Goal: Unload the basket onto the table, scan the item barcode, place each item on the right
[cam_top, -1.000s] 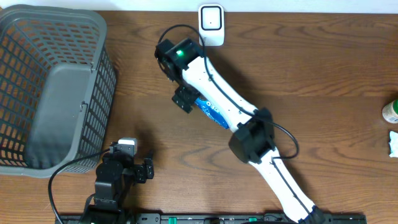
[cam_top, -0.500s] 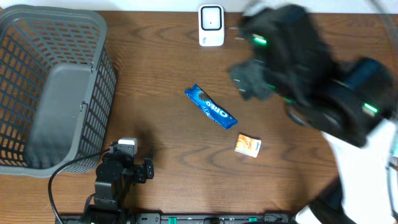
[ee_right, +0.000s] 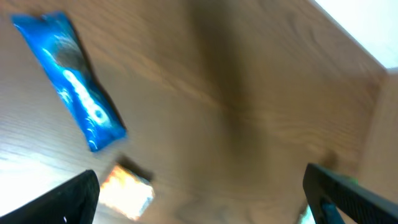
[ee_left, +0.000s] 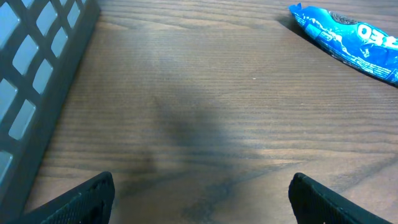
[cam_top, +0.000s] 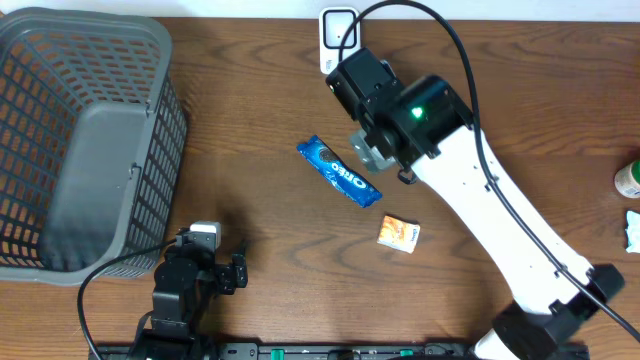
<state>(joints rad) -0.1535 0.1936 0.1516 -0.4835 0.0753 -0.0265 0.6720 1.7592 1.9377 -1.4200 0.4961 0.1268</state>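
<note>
I will turn the blue Oreo packet over for barcode scanning, so my right gripper will next grab it by its long edge (cam_top: 340, 171) (ee_right: 73, 80).
A blue Oreo packet (cam_top: 340, 172) lies flat mid-table, and a small orange packet (cam_top: 399, 234) lies to its lower right. The white barcode scanner (cam_top: 338, 28) stands at the far edge, partly behind my right arm. My right gripper (cam_top: 368, 150) hovers just right of the blue packet, between it and the scanner. In the right wrist view, which is blurred, my right gripper (ee_right: 208, 199) is open and empty, with the Oreo packet (ee_right: 68, 81) at upper left and the orange packet (ee_right: 127, 190) by the left finger. My left gripper (ee_left: 202, 199) is open over bare wood, the Oreo packet (ee_left: 348, 40) far ahead.
A grey mesh basket (cam_top: 80, 140) fills the left side, and its wall (ee_left: 37, 81) shows in the left wrist view. My left gripper (cam_top: 203, 240) rests near the front edge. A green-and-white bottle (cam_top: 628, 180) and a white scrap (cam_top: 632, 228) sit at the right edge.
My right arm, which lay over the blue packet, swung off to the right and came back beside it. Both packets now lie uncovered. The left arm has not moved.
</note>
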